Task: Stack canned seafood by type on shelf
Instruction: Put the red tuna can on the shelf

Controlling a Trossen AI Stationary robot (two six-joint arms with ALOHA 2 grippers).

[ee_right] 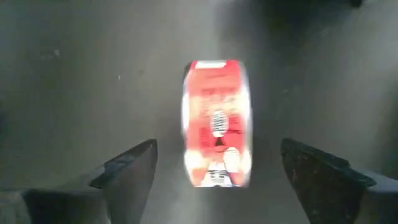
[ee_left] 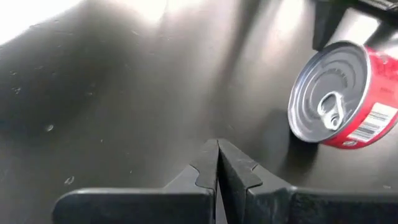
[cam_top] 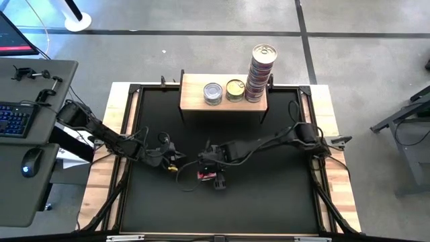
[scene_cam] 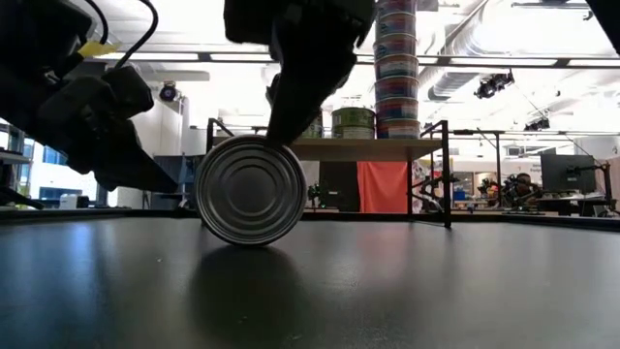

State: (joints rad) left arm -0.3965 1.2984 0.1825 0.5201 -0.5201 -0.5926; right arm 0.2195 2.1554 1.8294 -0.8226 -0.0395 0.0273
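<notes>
The can has two flat ends, and its red-labelled side (cam_top: 207, 176) curves round between them. My right gripper will grab the can by those two ends next.
A red-labelled can (cam_top: 205, 175) stands on its side wall on the black table, with one flat silver end (scene_cam: 250, 189) facing the near edge. The pull-tab lid (ee_left: 333, 93) faces my left gripper. My right gripper (ee_right: 217, 149) hangs open just above the can, pointing down, one finger on either side of it with a gap at each. My left gripper (ee_left: 217, 158) is shut on nothing, a little to the can's left. On the shelf (cam_top: 195, 101) stand a silver-topped can (cam_top: 213, 93), a gold-topped can (cam_top: 234, 89) and a tall stack (cam_top: 261, 70).
The shelf stands at the table's far edge on thin dark legs (scene_cam: 447, 174). A desk with a keyboard (cam_top: 15, 117) and a mouse (cam_top: 30, 161) lies beyond the table's left edge. Black tabletop (cam_top: 269, 202) stretches near and right of the can.
</notes>
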